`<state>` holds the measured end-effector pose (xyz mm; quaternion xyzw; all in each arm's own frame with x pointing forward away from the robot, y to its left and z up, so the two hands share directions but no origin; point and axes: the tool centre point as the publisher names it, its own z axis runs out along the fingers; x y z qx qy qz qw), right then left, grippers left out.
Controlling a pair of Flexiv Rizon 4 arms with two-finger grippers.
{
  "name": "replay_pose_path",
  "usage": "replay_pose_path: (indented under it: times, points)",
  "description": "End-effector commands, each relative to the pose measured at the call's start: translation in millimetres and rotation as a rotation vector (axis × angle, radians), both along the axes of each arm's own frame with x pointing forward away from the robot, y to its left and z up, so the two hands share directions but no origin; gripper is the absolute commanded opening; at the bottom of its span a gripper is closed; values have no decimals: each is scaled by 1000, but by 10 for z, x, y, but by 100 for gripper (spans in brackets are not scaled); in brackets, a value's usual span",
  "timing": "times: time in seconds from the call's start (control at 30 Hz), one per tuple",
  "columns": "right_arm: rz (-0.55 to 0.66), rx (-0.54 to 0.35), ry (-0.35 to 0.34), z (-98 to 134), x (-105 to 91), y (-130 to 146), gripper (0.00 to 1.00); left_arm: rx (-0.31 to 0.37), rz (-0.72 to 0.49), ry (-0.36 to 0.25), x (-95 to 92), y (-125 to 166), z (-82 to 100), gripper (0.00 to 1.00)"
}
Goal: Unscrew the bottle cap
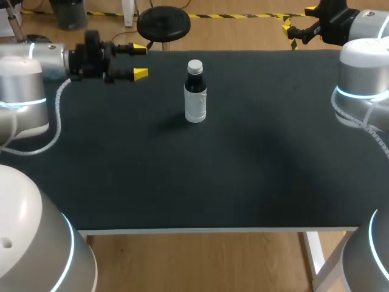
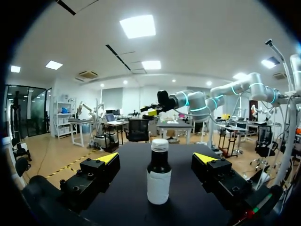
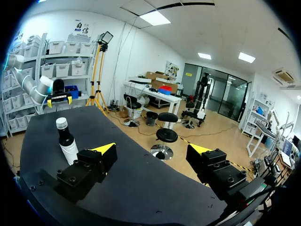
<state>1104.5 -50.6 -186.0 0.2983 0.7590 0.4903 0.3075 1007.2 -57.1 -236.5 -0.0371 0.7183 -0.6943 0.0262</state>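
The bottle's cap needs to stay free to unscrew. My left gripper should grab the bottle by its dark neck [image 1: 195, 81] [image 2: 159, 160] next.
A small dark bottle [image 1: 195, 96] with a white label and a silver-white cap [image 1: 194, 66] stands upright on the black table [image 1: 231, 164], toward the far middle. My left gripper [image 1: 140, 61] hovers open to the bottle's left, fingers pointing at it, some way short. In the left wrist view the bottle [image 2: 159, 175] stands ahead, centred between my open left gripper's [image 2: 159, 162] yellow tips. My right gripper [image 1: 298, 27] is open at the far right corner, above the table's back edge. In the right wrist view the bottle [image 3: 67, 141] stands off beside my right gripper's [image 3: 153, 151] finger, far away.
My other arm's gripper [image 2: 151, 110] shows past the bottle in the left wrist view, and the left one [image 3: 59, 98] beyond the bottle in the right wrist view. The table's front edge [image 1: 213, 230] runs white along the near side.
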Motion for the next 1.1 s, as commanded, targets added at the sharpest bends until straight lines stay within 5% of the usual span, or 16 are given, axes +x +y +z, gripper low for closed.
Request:
replay_pose_path:
  times: [0.03, 1.1]
  points:
    - [0, -1, 1, 2, -1, 1, 100, -19, -23, -1, 34, -62, -93, 100]
    - [0, -1, 1, 2, -1, 1, 100, -31, -154, 19, 22, -771, -444, 100]
